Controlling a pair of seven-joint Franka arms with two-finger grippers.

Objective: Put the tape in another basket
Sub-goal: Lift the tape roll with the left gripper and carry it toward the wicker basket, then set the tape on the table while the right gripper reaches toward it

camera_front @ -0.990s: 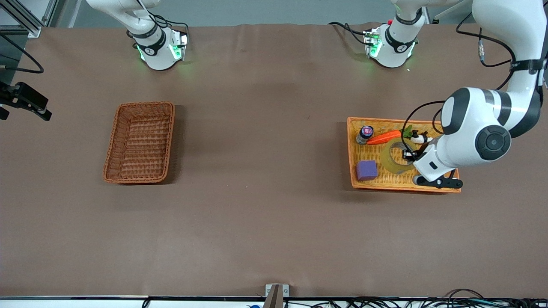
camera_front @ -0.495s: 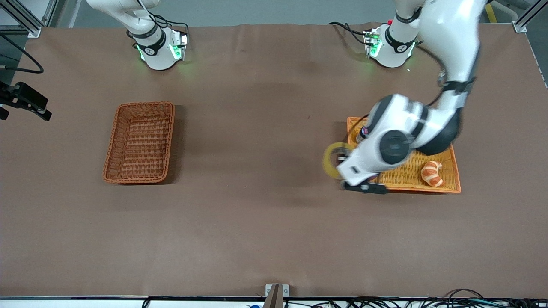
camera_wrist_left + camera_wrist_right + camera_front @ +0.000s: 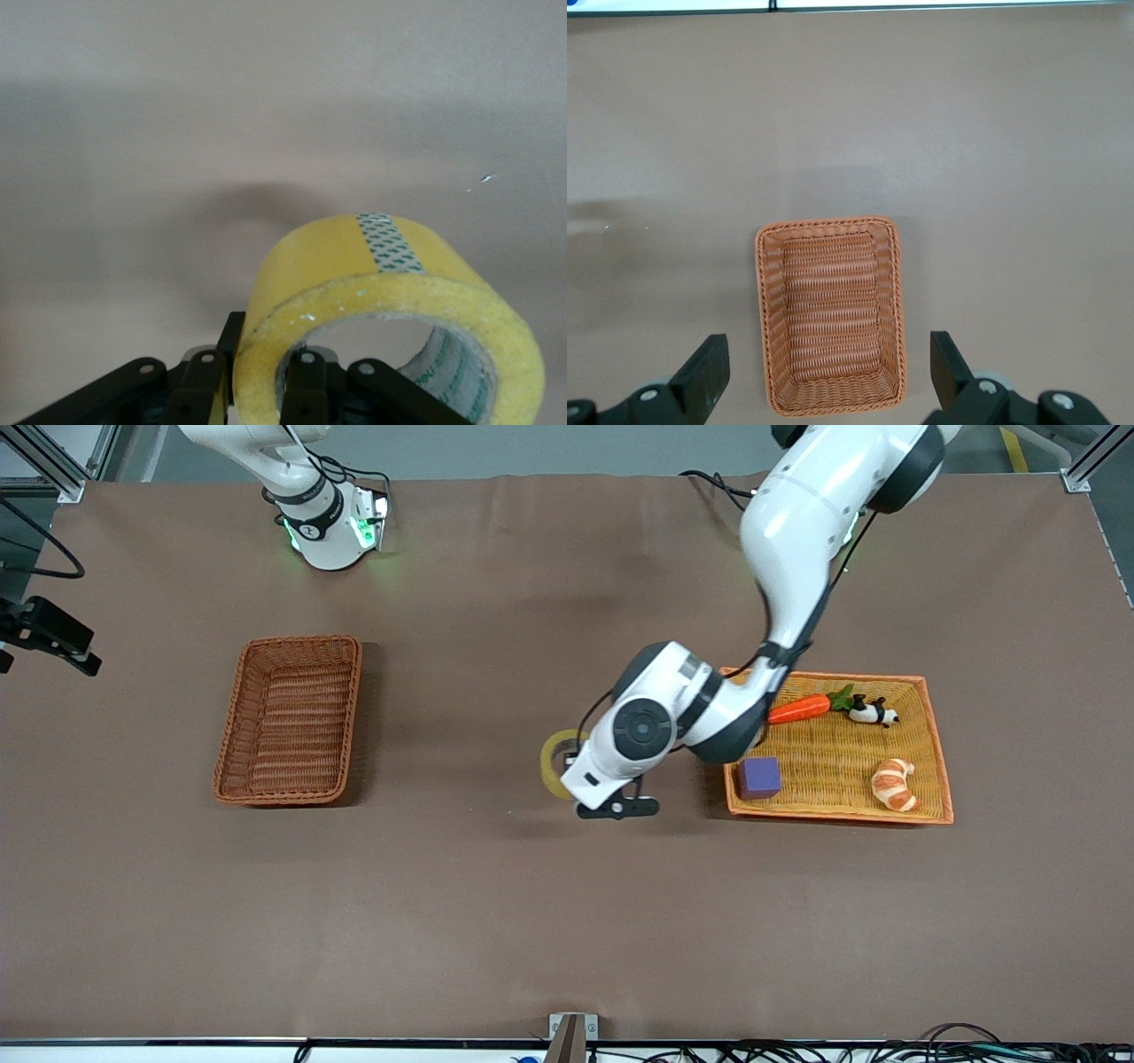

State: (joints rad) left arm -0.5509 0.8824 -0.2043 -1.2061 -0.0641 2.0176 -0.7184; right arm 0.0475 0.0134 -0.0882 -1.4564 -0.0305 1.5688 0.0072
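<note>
The tape roll (image 3: 319, 248) is hanging above the table and its shadow in the left wrist view, so my left gripper should keep holding the roll. It needs to lower the roll about 6 cm and move it about 4 cm toward the empty basket before it's time to let go.
The yellowish tape roll (image 3: 553, 764) hangs over the bare table between the two baskets, beside the flat yellow tray. My left gripper (image 3: 573, 767) is shut on the roll's wall. In the left wrist view one finger sits inside the tape's (image 3: 390, 297) hole and one outside; the left gripper (image 3: 266, 365) holds it clear of the table. The reddish-brown wicker basket (image 3: 232, 726) stands empty toward the right arm's end. My right gripper (image 3: 828, 370) is open and empty, high over that basket (image 3: 759, 301), and shows at the left edge of the front view.
The yellow woven tray (image 3: 824, 766) with an orange rim holds a purple cube (image 3: 760, 777), a carrot (image 3: 797, 709), a small panda toy (image 3: 871, 711) and a croissant (image 3: 893, 784). The left arm's elbow overlaps the tray's corner. The black fingers of my right gripper show at the table's left edge.
My left gripper has lifted the tape out of the yellow tray and carried it toward the right arm's end, over bare table. The right arm has not moved.
</note>
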